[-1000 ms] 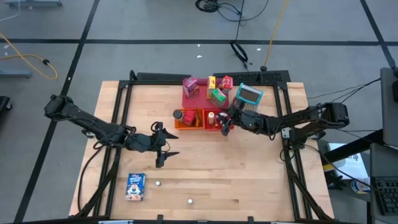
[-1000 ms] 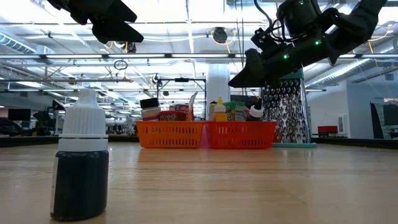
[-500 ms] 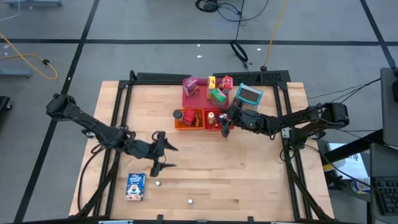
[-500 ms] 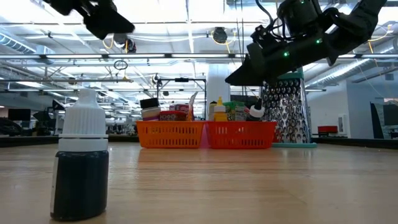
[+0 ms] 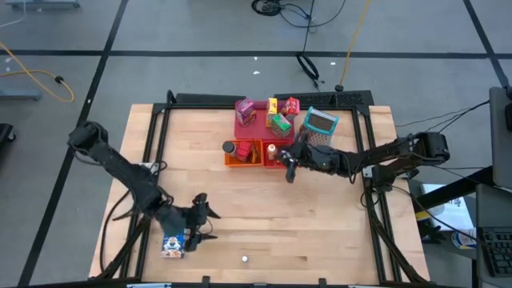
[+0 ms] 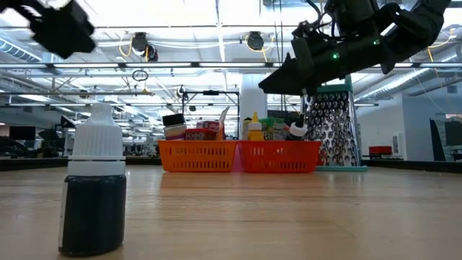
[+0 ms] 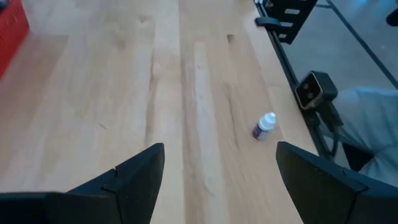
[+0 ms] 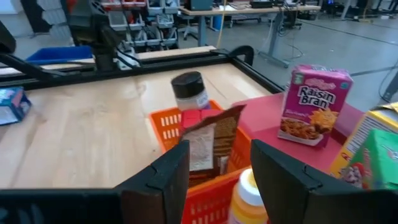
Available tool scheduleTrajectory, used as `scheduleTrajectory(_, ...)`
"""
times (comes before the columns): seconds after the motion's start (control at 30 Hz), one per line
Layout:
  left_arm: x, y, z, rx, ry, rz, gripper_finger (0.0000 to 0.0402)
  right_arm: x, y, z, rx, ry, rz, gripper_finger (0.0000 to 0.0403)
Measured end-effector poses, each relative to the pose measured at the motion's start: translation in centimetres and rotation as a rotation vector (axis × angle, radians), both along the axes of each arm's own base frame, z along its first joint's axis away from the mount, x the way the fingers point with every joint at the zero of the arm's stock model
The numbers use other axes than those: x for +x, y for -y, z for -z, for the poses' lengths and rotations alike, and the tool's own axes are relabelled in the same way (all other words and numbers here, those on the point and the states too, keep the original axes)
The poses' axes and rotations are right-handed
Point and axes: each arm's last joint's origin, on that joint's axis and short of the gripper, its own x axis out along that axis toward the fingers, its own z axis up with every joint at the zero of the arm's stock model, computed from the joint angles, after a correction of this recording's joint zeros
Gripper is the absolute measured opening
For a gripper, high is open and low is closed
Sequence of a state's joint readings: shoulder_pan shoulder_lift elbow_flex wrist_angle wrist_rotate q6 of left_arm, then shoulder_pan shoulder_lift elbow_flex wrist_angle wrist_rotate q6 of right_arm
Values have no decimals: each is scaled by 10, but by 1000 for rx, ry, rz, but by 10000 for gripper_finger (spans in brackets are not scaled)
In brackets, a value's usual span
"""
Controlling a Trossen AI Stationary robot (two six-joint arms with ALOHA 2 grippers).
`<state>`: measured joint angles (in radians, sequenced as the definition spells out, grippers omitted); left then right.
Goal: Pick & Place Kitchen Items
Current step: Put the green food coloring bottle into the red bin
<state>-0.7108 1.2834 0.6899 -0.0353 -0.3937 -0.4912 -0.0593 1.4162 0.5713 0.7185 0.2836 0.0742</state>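
Next, the left gripper grabs the green food coloring bottle's white cap [image 5: 244, 258], to put the bottle into the red bin [image 5: 274, 154].
My left gripper [image 5: 208, 223] hangs open over the table's near left part, just right of a blue box [image 5: 170, 245] lying flat there. A tiny dark bottle with a white cap [image 5: 244, 258] [image 7: 264, 126] [image 6: 94, 189] stands on its base near the front edge, ahead of the open left gripper [image 7: 219, 152]. My right gripper [image 5: 290, 170] [image 8: 219, 157] is open and empty, hovering at the near right of the orange bin [image 5: 242, 153] and red bin [image 5: 274, 154]. Those bins hold a black can [image 8: 188, 90], a packet [image 8: 210, 144] and a yellow bottle [image 8: 249, 194].
A pink tray [image 5: 250, 122] at the far edge carries a Raisin Bran box [image 8: 314, 102] and other boxes. A metal grater [image 5: 320, 122] stands to the tray's right. A small camera [image 7: 314, 91] sits at the table's front edge. Bare wood lies between the two arms.
My left gripper has swung from the table's middle toward the near edge and the left, sinking a little, and now hangs beside the blue box, still open.
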Motion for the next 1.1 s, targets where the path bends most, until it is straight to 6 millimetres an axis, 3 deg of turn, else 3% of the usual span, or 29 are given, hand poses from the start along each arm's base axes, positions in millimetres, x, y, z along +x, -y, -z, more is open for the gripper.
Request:
scheduleTrajectory(0.4,-33,29,29,-46,-141,-172,310,1,-9,-2,15,25,-30,160)
scheduleTrajectory(1.1,-33,47,85,-58,-320,-293,310,1,-9,-2,16,24,-30,160)
